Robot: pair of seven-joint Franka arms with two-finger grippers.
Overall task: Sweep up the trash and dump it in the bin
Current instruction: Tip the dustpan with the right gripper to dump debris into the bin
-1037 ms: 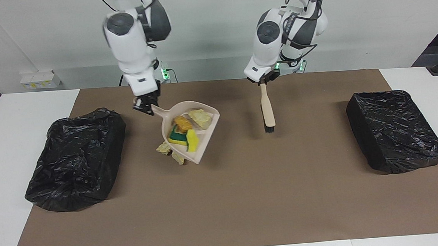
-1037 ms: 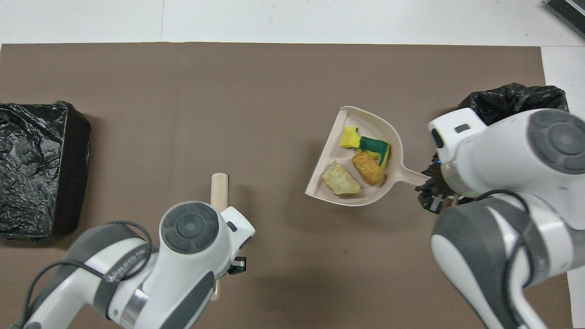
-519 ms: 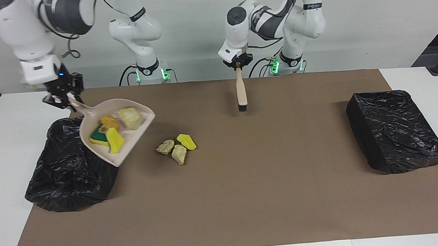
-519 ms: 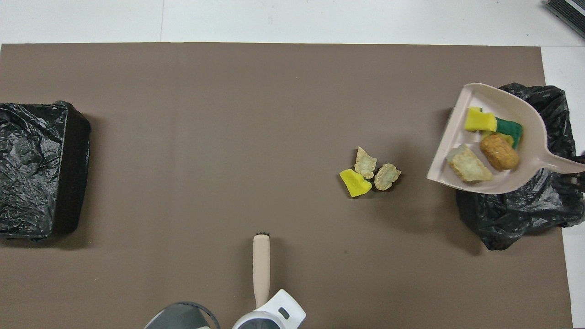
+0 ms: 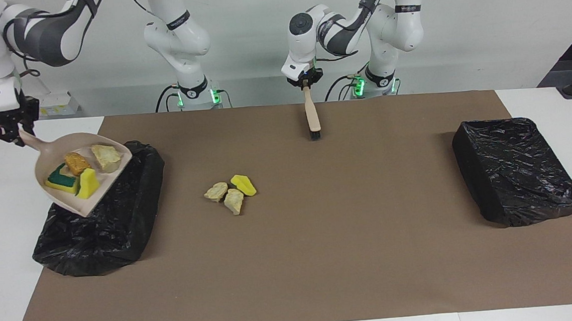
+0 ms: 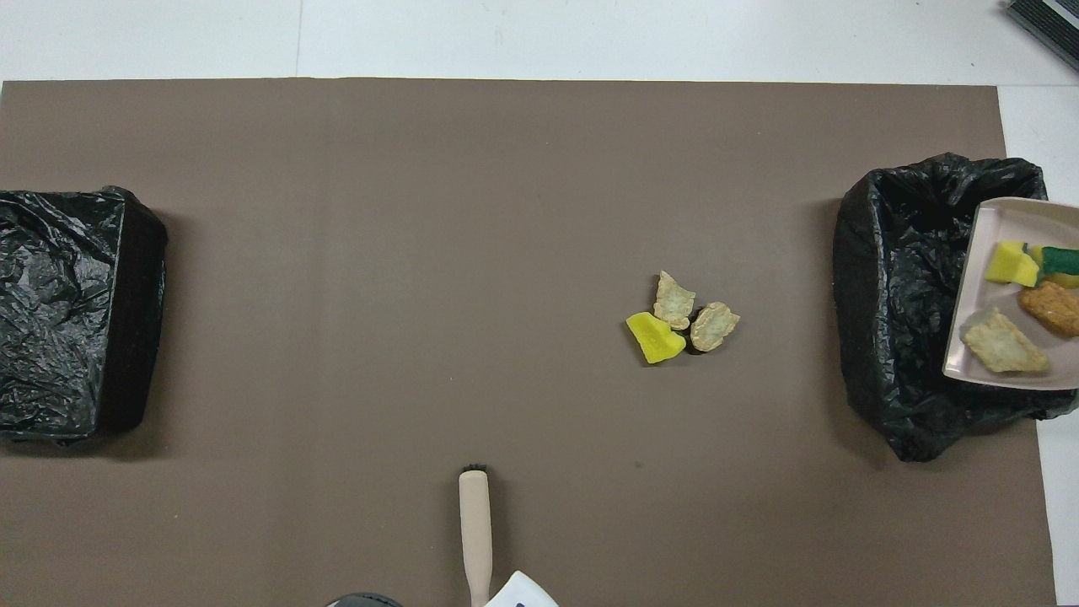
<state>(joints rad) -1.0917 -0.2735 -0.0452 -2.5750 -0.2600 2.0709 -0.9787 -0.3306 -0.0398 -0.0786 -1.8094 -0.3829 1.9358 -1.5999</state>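
Observation:
I should open my left gripper now, because the brush handle (image 6: 475,526) is low on the brown mat.
My right gripper (image 5: 12,130) is shut on the handle of the beige dustpan (image 5: 88,205), which hangs tilted over the black-bagged bin (image 5: 109,218) at the right arm's end of the table. In the pan lie several trash scraps (image 5: 76,163): yellow and green-backed sponge, an orange lump and a beige lump. In the overhead view the dustpan (image 6: 1003,223) covers the outer part of the bin (image 6: 902,295). Three more trash scraps (image 5: 230,192) (image 6: 681,324) lie on the brown mat. My left gripper (image 5: 305,82) is shut on the brush (image 5: 312,118) (image 6: 475,531), bristles down, near the robots.
A second black-bagged bin (image 5: 513,170) (image 6: 72,312) stands at the left arm's end of the table. The brown mat (image 5: 323,258) covers most of the white table, with white strips at both ends.
The right arm has carried the loaded dustpan from the middle of the mat out over the bin at its end. The left arm has drawn the brush back toward the robots.

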